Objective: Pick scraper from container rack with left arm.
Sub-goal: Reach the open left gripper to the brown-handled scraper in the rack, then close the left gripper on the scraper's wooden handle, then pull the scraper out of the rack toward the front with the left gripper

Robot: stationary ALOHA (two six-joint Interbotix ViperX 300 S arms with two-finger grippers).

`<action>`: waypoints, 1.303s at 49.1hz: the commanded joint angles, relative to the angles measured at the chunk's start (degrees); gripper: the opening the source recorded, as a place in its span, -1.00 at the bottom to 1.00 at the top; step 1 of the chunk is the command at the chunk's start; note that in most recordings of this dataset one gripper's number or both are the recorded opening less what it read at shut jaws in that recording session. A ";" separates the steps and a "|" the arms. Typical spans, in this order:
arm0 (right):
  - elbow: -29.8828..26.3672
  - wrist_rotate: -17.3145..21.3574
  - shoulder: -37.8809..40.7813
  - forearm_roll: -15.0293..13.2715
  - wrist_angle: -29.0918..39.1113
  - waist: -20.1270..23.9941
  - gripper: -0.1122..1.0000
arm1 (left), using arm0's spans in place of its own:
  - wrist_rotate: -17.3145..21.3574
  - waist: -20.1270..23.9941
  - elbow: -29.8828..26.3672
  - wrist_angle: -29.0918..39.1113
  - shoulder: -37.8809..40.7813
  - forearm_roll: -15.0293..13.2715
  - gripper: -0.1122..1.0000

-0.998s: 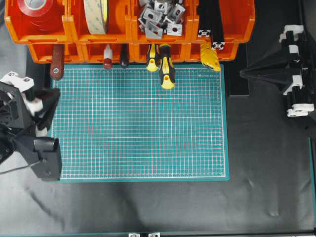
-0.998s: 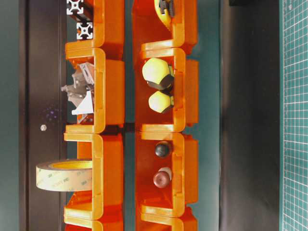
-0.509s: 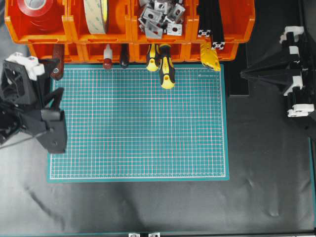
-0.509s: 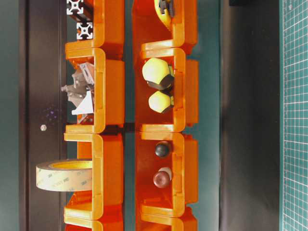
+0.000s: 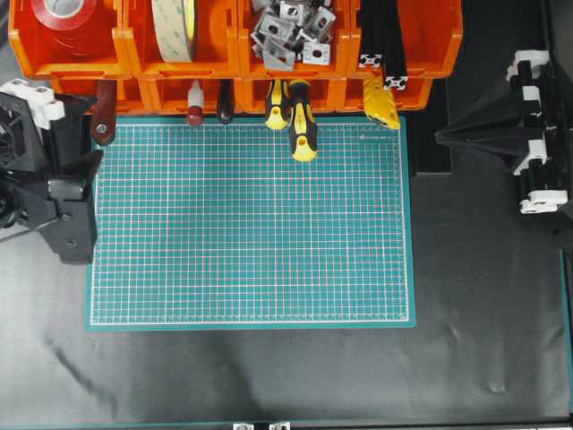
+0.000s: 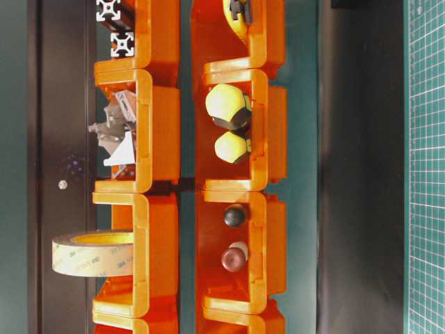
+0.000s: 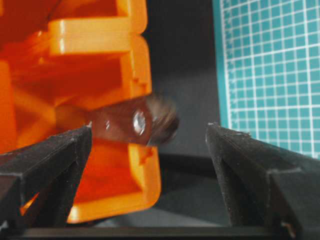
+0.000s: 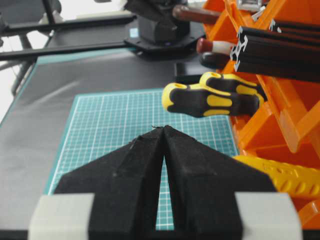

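Observation:
The left gripper grabs the scraper by its brown handle end (image 5: 104, 128) (image 7: 154, 121) next, since it sticks out. The orange bin sides close around the scraper's blade.
The scraper (image 5: 103, 115) sticks out of the lower left bin of the orange container rack (image 5: 125, 49). Its reddish-brown handle and metal-ringed hole hang over the green mat's corner, and the blade is hidden inside the bin. My left gripper (image 5: 87, 134) reaches in from the left and is open wide. In the left wrist view the blurred handle end of the scraper (image 7: 135, 122) lies between the spread fingertips of the left gripper (image 7: 150, 127), touching neither. My right gripper (image 5: 443, 134) rests shut at the far right, its tips (image 8: 162, 127) pressed together above the black table right of the mat.
Two yellow-and-black screwdrivers (image 5: 302, 125), a red-handled tool (image 5: 194, 112) and a black handle (image 5: 225, 106) poke out of the lower bins. Tape rolls (image 5: 175, 27), metal brackets (image 5: 291, 31) and black profiles (image 5: 385, 40) fill the upper bins. The green mat (image 5: 251, 233) spans the middle.
My left gripper has moved up along the mat's left edge to the rack and opened wide, ending with its fingers either side of the scraper's handle end. The right arm has not moved.

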 commanded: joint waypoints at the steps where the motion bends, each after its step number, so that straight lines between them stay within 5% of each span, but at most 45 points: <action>1: -0.70 0.09 0.35 0.18 -0.09 0.09 -0.79 | 0.00 1.05 -1.76 -0.88 0.88 0.44 0.82; 23: -0.62 0.18 0.35 0.18 -0.09 0.09 -0.79 | 0.09 4.22 -2.64 -0.62 2.02 0.44 0.68; 29: -0.62 0.09 0.35 0.18 -0.09 0.09 -0.79 | 0.09 4.22 -4.04 0.79 2.64 -0.09 0.41; 35: -0.53 0.09 0.26 0.18 -0.09 0.09 -0.79 | 0.44 4.13 -5.80 2.81 3.43 -0.09 -0.13; 40: -0.53 0.09 0.09 0.09 -0.09 0.00 -0.79 | 1.58 3.87 -6.94 3.43 3.60 -0.09 -0.15; 50: -0.18 0.18 -0.26 0.18 -0.09 0.09 -0.79 | 5.27 0.97 -11.25 8.17 3.60 -0.09 -0.24; 64: -0.18 0.18 -0.88 0.44 2.29 0.00 -0.79 | 14.06 -8.79 -20.48 19.42 3.60 -0.09 -0.42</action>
